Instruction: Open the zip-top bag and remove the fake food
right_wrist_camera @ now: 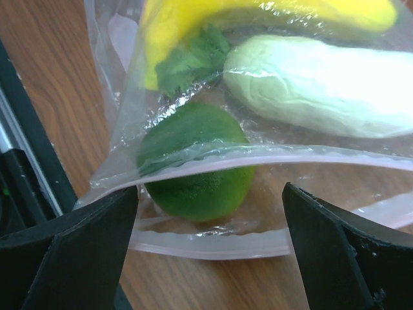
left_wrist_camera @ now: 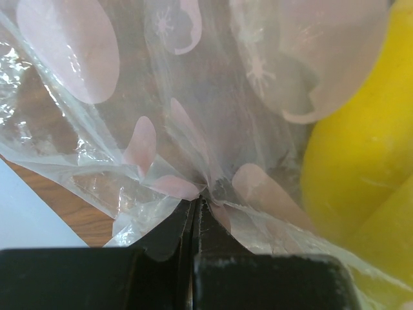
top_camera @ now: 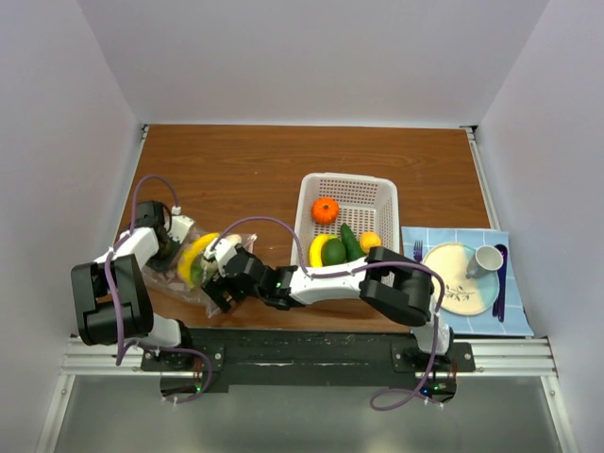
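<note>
I need to grab the green lime with my right gripper by both sides of its end that faces the opening, to take the lime out of the bag (top_camera: 185, 291). The zip strips should stay free.
The zip-top bag (top_camera: 185, 291) lies at the table's front left with its mouth open. In the right wrist view its two pink zip strips (right_wrist_camera: 258, 157) stand apart. Fake food inside it: a green lime (right_wrist_camera: 193, 161) at the mouth, a pale green-white radish with green leaves (right_wrist_camera: 322, 84), and a yellow piece (right_wrist_camera: 258, 16). My right gripper (right_wrist_camera: 210, 188) is open at the mouth, one finger on each side of the lime, and shows in the top view (top_camera: 219, 283). My left gripper (left_wrist_camera: 197, 201) is shut on a fold of the bag's plastic (left_wrist_camera: 193, 129), beside the yellow piece (left_wrist_camera: 361, 161).
A white perforated basket (top_camera: 363, 196) at mid-table holds an orange (top_camera: 325, 209), a yellow piece (top_camera: 319, 250), a green cucumber (top_camera: 348, 241) and a small orange piece (top_camera: 370, 241). A blue mat (top_camera: 514, 321) at the right carries a cream plate (top_camera: 453, 283), a cup (top_camera: 486, 260) and cutlery.
</note>
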Motion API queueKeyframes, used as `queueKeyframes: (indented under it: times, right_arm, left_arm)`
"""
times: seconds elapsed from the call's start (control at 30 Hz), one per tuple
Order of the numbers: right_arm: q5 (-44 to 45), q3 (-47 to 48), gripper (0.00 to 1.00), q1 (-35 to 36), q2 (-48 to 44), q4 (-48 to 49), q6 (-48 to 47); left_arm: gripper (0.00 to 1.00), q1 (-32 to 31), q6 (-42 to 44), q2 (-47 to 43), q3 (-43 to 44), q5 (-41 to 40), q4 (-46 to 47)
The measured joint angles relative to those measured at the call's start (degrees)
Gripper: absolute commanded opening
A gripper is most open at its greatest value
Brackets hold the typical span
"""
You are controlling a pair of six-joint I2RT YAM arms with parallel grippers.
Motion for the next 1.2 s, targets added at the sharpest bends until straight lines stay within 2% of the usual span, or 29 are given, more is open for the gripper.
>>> queueKeyframes:
  times: [0.53,0.57,0.67,0.7,0.77,1.0,1.2]
  right_arm:
    - [-3.02,8.2,0.98,0.0,8.7,0.2,-0.79]
    - [-3.02,8.2,0.96,0.0,8.74,0.22,-0.79]
    - [-3.02,6.88,0.79,0.0,8.76,1.97,-0.59]
    - [-3.04,5.64,0.69,0.0,8.66,3.17,-0.44]
    - [-2.54,2.27,0.62,0.07,7.76,5.95,-0.5]
    - [1.18,-6.45,0.59,0.98,-0.37,5.29,-0.13]
    - [4.76,-8.46,0.59,1.64,-6.73,2.95,-0.26]
  left_arm:
    - [0.0,-0.94,-0.02,0.0,0.02,-0.02,-0.28]
    - [0.0,-0.94,-0.02,0.0,0.02,-0.04,-0.28]
    - [0.0,-1.01,-0.02,0.0,0.02,-0.09,-0.26]
    - [0.0,-1.05,0.0,0.0,0.02,-0.13,-0.26]
    - [0.0,-1.16,-0.02,0.0,0.02,-0.24,-0.22]
    - [0.0,-1.2,0.04,0.17,-0.48,-1.7,1.4]
    - [0.0,-1.2,0.07,1.18,-0.5,-4.04,3.61]
